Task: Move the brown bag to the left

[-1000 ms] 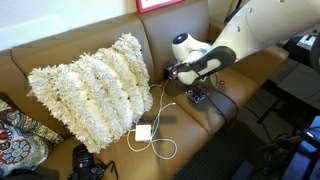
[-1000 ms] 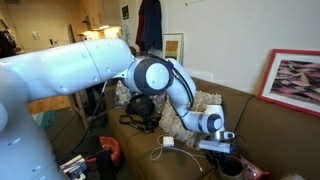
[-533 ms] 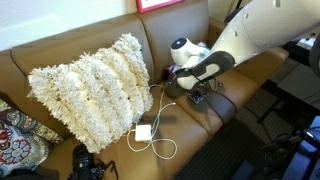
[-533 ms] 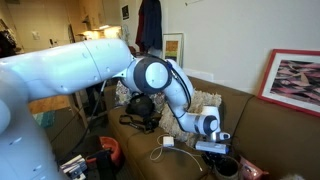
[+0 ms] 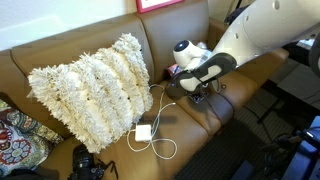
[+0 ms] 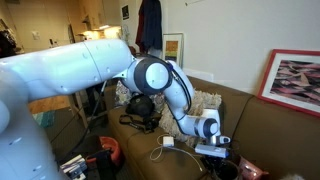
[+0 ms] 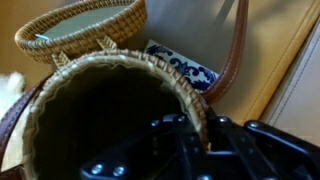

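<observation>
My gripper should release the brown bag now: the flat sofa seat is close below, so the bag would rest on it.
In the wrist view the brown bag [image 7: 120, 70] is a woven tan basket-like pouch with a dark open mouth, a round woven lid [image 7: 85, 25] behind it and a brown leather strap [image 7: 236, 50]. My gripper [image 7: 200, 128] has one finger inside the mouth and one outside, shut on the near rim. In both exterior views the gripper [image 5: 200, 93] [image 6: 216, 151] is low over the brown sofa seat. The bag shows only as a small dark shape under it [image 6: 229, 168].
A small flat blue-patterned square [image 7: 185, 68] lies just behind the bag. A big white shaggy pillow [image 5: 90, 90] fills the sofa's middle, with a white charger and cable [image 5: 143, 132] before it. A black camera [image 5: 88, 163] sits at the seat's front edge.
The wrist has come down a little, lowering the held bag onto the seat. The bag has moved with it, but nothing else has moved.
</observation>
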`<state>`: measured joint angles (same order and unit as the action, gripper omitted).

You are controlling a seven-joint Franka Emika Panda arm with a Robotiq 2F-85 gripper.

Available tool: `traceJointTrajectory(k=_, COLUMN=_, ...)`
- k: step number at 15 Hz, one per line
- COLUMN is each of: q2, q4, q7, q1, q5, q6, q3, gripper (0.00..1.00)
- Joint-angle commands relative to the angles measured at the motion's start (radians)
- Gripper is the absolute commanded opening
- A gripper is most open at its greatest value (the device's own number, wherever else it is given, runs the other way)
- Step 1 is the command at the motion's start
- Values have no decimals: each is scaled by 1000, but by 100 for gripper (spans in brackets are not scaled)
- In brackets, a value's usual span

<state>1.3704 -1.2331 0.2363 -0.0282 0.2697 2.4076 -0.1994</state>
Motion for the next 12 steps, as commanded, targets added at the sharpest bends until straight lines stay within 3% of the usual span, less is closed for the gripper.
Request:
traceJointTrajectory(k=1, q2=-13, q4=-21, q7=26, q1=9, q5=7, q6=-1, q3=1, gripper=4)
traceJointTrajectory(k=6, q2=-14, q4=-22, q7=35, q1=9, q5=7, q6=1, q3=2, gripper=4)
traceJointTrajectory(k=7, q2=-15, q4=-23, q7=38, q1=11, q5=6, q6=1, q3=4, gripper=43)
traceJointTrajectory(k=9, q2=-14, q4=-20, q7=42, q1=13, q5=4, q6=-2, q3=5, gripper=48)
traceJointTrajectory(k=12, q2=-13, q4=-17, q7=42, q1=14, q5=2, q6=-7, q3=5, gripper=70)
